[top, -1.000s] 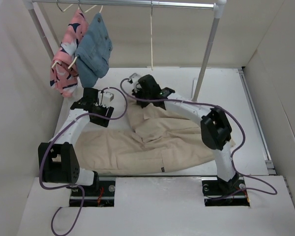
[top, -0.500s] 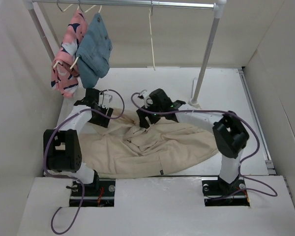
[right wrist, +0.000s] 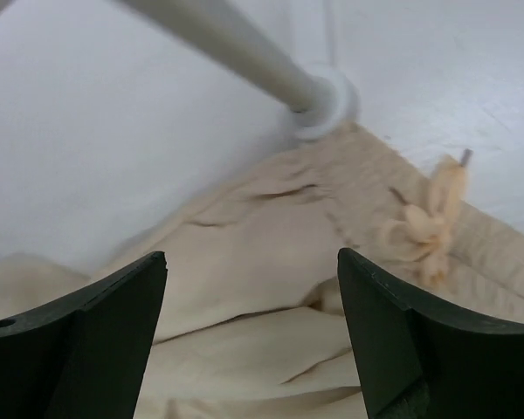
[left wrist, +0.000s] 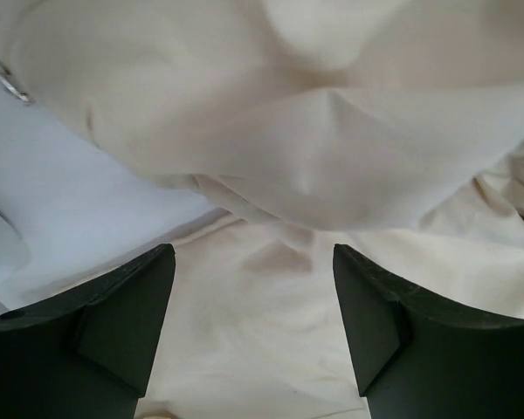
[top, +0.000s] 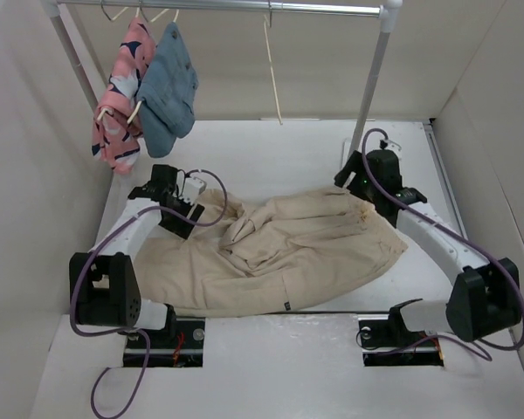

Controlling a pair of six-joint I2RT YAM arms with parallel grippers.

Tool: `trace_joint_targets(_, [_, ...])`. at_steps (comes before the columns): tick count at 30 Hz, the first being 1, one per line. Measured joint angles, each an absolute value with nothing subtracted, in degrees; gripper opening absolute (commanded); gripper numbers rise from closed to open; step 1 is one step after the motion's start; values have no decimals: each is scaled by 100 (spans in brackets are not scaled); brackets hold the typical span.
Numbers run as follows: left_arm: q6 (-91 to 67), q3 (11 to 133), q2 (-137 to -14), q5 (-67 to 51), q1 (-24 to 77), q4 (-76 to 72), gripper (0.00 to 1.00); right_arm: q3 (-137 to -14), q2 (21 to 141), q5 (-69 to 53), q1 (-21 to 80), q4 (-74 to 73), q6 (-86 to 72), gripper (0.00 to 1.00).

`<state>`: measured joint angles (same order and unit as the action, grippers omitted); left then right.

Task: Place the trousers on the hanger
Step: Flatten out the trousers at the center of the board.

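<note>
The robot's right gripper should next grab the trousers (top: 279,253) at the edge of the waist beside the knotted drawstring, so that it can stretch them straight for the hanger.
The beige trousers (top: 279,253) lie crumpled across the table, with a bunched fold in the middle. The hanger (top: 273,74), thin and cream-coloured, hangs bare from the rail, tilted a little. My left gripper (top: 186,209) sits at the trousers' far left edge. In the left wrist view it (left wrist: 253,271) is open just over the cloth (left wrist: 332,140), gripping nothing. My right gripper (top: 353,179) hovers at the trousers' far right edge, beside the rack post. It (right wrist: 251,271) is open over the cloth (right wrist: 271,253), a knotted drawstring (right wrist: 428,223) to its right.
A pink patterned garment (top: 115,109) and a blue-grey garment (top: 168,92) hang on hangers at the rail's left end. The rack's right post (top: 371,87) stands on the table, its foot (right wrist: 329,94) close to my right gripper. Walls enclose the table on three sides.
My right gripper opened, let go of the trousers and swung right toward the rack post. The raised cloth dropped and spread leftward. My left gripper opened a little wider.
</note>
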<state>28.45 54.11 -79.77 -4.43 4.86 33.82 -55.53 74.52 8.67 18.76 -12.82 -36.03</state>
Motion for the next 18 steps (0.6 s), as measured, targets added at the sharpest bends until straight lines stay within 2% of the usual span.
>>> trace_joint_targets(7, [2980, 5118, -8204, -425, 836, 3330, 70, -5452, 8291, 996, 1017, -1474, -4093, 84])
trace_joint_targets(12, [2886, 5118, -8626, -316, 851, 3050, 35, -5852, 9021, 987, 753, -1457, -4283, 84])
trace_joint_targets(13, [2858, 5118, -8678, -276, 851, 3004, 21, -5946, 9181, 985, 735, -1457, -4318, 84])
trace_joint_targets(14, [2829, 5118, -8722, -250, 851, 2974, 14, -6031, 9341, 976, 725, -1457, -4344, 84])
trace_joint_targets(16, [2818, 5118, -8764, -189, 851, 2915, 3, -6154, 9618, 908, 725, -1455, -4379, 78])
trace_joint_targets(17, [2818, 5118, -8768, -154, 851, 2891, 0, -6195, 9758, 867, 725, -1452, -4394, 73])
trace_joint_targets(18, [2821, 5118, -8768, -130, 851, 2864, 0, -6215, 9861, 834, 725, -1455, -4403, 63])
